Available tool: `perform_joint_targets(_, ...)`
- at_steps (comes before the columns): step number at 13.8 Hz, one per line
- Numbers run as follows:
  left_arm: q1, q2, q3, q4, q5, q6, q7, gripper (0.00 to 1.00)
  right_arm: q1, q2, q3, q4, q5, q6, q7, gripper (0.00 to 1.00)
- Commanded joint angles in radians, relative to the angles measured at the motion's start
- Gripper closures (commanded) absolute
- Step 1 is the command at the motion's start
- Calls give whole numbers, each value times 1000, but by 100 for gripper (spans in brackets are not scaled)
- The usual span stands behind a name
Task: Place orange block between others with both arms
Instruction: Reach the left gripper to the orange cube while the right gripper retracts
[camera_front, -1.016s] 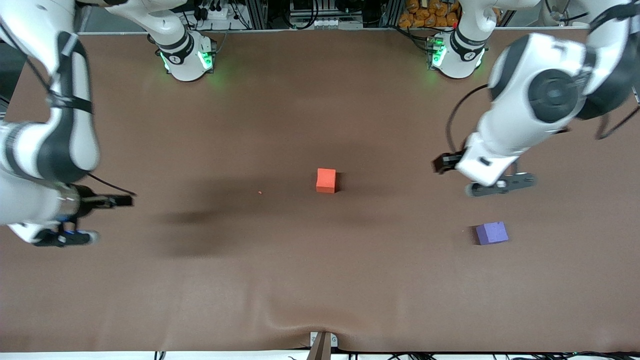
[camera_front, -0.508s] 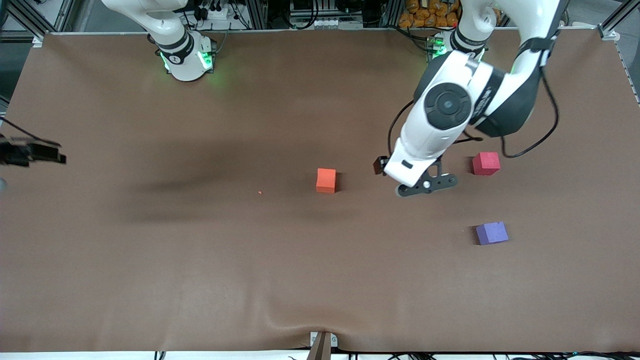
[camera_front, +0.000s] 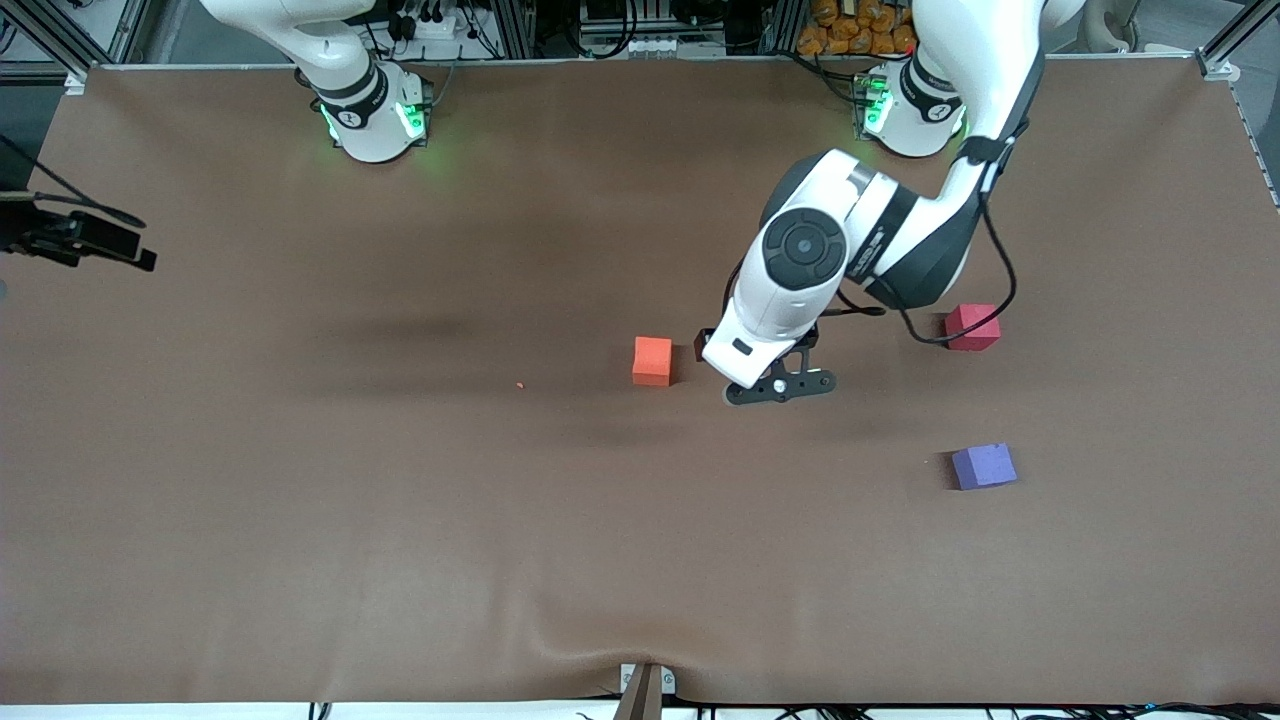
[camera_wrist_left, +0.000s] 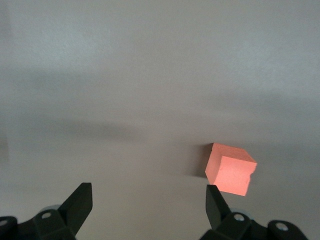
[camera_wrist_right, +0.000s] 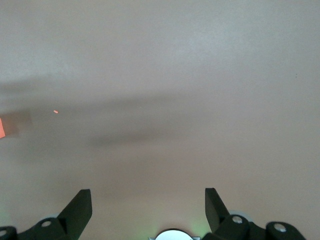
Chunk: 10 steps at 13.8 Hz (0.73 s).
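Observation:
I should next grab the orange block (camera_front: 652, 360) by two opposite sides with my left gripper, to set it between the crimson and purple blocks.
The orange block (camera_front: 652, 360) sits on the brown table near its middle. The crimson block (camera_front: 972, 327) and the purple block (camera_front: 984, 466) lie apart toward the left arm's end, the purple one nearer the front camera. My left gripper (camera_front: 778, 388) hangs well above the table beside the orange block, between it and the crimson block. In the left wrist view the left gripper (camera_wrist_left: 148, 199) is open and empty, with the orange block (camera_wrist_left: 230, 173) just off one fingertip (camera_wrist_left: 214, 199). My right gripper (camera_wrist_right: 148, 200) is open over bare cloth; only a black part of that arm (camera_front: 85, 240) shows at the table's end.
A tiny orange crumb (camera_front: 519, 384) lies on the cloth toward the right arm's end from the orange block. The cloth has a wrinkle (camera_front: 600, 645) by a metal bracket (camera_front: 645, 686) at the edge nearest the front camera. Both arm bases (camera_front: 372, 115) stand along the edge farthest from it.
The left arm has swung from its end of the table toward the orange block, uncovering the crimson block. The right arm has drawn back almost out of the front view. Blocks have not moved.

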Motion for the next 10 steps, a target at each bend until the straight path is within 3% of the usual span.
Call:
perform_joint_targets(1, -23, 0, -4, -44, -9, 68, 1, 0, 2, -32, 2, -18, -63, -10, -12, 0)
perform_joint_targets(3, -69, 4, -4, -61, -1, 95, 0, 0, 33, -21, 18, 24, -184, -16, -110, 0)
perform_joint_targets(7, -115, 44, -4, -51, -9, 195, -12, 0, 20, -1, 15, 33, -177, -12, -167, 0)
perform_joint_targets(10, -137, 118, -4, -45, 3, 293, -10, 9, 16, 25, 13, 33, -177, -6, -167, 0)
